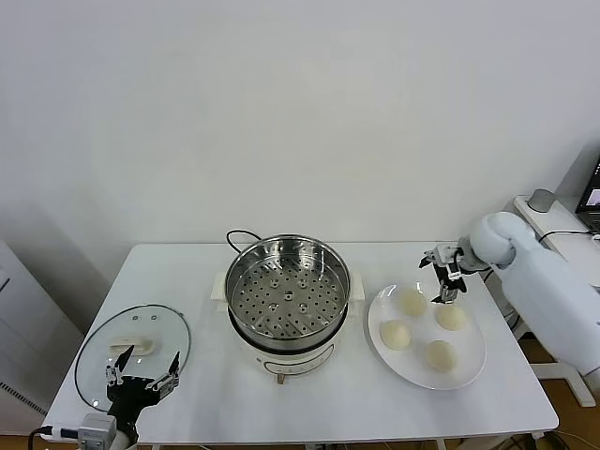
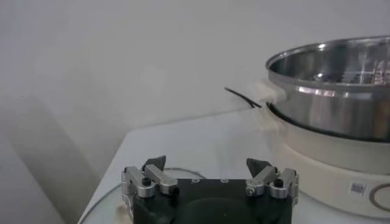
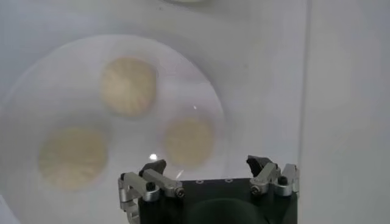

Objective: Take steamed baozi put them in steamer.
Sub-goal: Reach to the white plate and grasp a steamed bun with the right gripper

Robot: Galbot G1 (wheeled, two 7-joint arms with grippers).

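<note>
The top of the baozi is a smooth low dome (image 1: 412, 300). My right gripper will grab the baozi by its two facing sides next.
The steamer (image 1: 287, 291), a shiny perforated steel basket on a white pot base, stands empty at the table's middle. Several pale round baozi lie on a white plate (image 1: 419, 371) to its right, among them baozi (image 1: 413, 303) and baozi (image 1: 452, 318). My right gripper (image 1: 446, 292) hangs open just above the plate's far side, between those two buns, holding nothing. In the right wrist view the gripper (image 3: 207, 163) is open above the plate with a baozi (image 3: 189, 141) just ahead of its fingers. My left gripper (image 1: 142, 367) waits open at the front left, over the glass lid (image 1: 131, 342).
The lid with its white handle lies flat at the table's front left corner. A black cord (image 1: 239, 234) runs behind the steamer. The left wrist view shows the steamer (image 2: 341, 85) off to one side of the left gripper (image 2: 207, 163). A white cabinet (image 1: 562, 220) stands beyond the left edge.
</note>
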